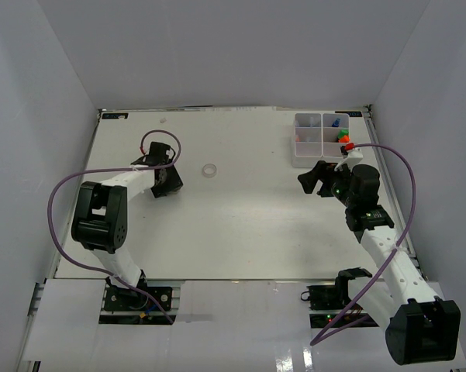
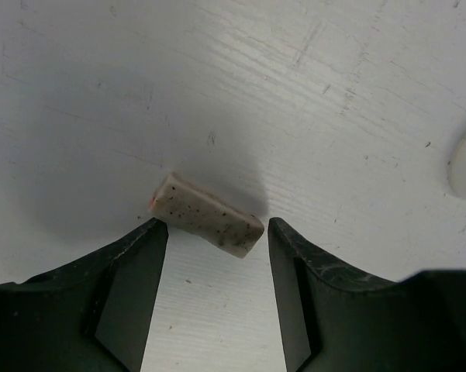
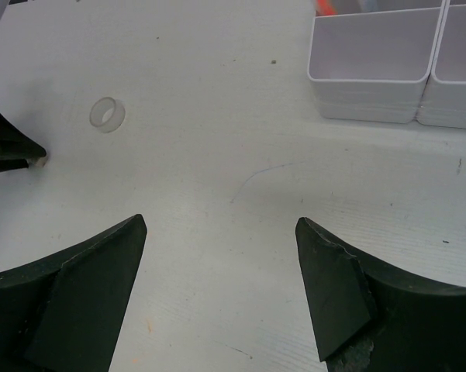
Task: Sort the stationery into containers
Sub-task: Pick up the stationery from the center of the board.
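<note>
The block lies at a slant between my fingers and fills the gap, so my left gripper would hold the block if it closed now. My left gripper should close on it.
A small tan speckled block lies slantwise on the white table, just at the tips of my left gripper. That gripper is open, a finger on either side of the block and the jaws not clamped on it. A clear tape ring lies to its right, also seen from the right wrist as the tape ring. My right gripper is open and empty above bare table, just in front of the white containers. Green, orange-red and blue stationery sits in their right-hand compartments.
The containers stand side by side at the back right, near the table's far edge and the right wall. White walls close in the table on three sides. A purple cable loops from each arm.
</note>
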Motion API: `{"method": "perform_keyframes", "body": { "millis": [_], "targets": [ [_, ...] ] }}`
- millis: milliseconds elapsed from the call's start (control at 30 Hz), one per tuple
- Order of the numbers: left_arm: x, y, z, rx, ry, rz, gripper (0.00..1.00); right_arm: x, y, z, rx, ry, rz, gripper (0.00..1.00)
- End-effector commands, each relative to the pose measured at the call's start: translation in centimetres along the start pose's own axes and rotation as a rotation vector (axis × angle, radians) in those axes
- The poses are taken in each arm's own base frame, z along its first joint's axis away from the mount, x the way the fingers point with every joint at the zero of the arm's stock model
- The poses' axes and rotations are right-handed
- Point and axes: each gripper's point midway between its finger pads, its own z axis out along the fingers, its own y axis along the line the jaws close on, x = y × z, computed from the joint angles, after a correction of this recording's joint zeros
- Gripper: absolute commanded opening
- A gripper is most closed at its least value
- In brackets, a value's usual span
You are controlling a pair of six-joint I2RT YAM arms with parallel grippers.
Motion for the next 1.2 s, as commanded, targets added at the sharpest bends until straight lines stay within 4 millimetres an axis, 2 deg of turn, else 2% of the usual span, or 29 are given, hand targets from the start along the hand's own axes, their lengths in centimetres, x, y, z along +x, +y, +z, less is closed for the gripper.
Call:
{"method": "perform_keyframes", "body": {
  "millis": [0,67,200,667,800,833,1033,1067,1167],
  "targets": [
    [0.5,1.5,0.9,-0.048,0.03,-0.013,0.66,-1.0,0.4,-0.1,-0.018,-0.043,-0.038,0.84],
    [0.2,1.3,0.8,-0.045,0.025,-0.017,0.71,-0.9,0.5,-0.1,-0.021,-0.042,-0.038,0.84],
    [0.3,1.4,0.9,-0.046,0.028,-0.032,0.71,-0.9,0.5,-0.1,-0.019,-0.042,-0.041,0.84],
    [0.7,2.1,1.7,-0.084,0.047,-0.03,0.49,-1.0,0.5,-0.2,-0.018,-0.044,-0.042,0.84],
    [0.7,2.2,1.4,-0.079,0.046,-0.017,0.35,-1.0,0.6,-0.2,-0.019,-0.044,-0.047,0.84],
    [0.8,2.2,1.4,-0.075,0.046,-0.016,0.28,-1.0,0.5,-0.2,-0.017,-0.043,-0.048,0.84],
    [0.6,1.7,-0.1,-0.012,0.015,0.034,0.01,-0.9,1.1,-0.1,-0.053,-0.035,-0.062,0.84],
    [0.9,1.4,-0.4,0.02,0.02,0.047,0.0,-0.8,1.4,-0.1,-0.071,-0.033,-0.065,0.84],
    [-0.6,-1.1,-2.5,0.184,-0.054,0.149,0.0,-0.7,2.9,0.0,-0.165,-0.023,-0.087,0.84]
  ]
}}
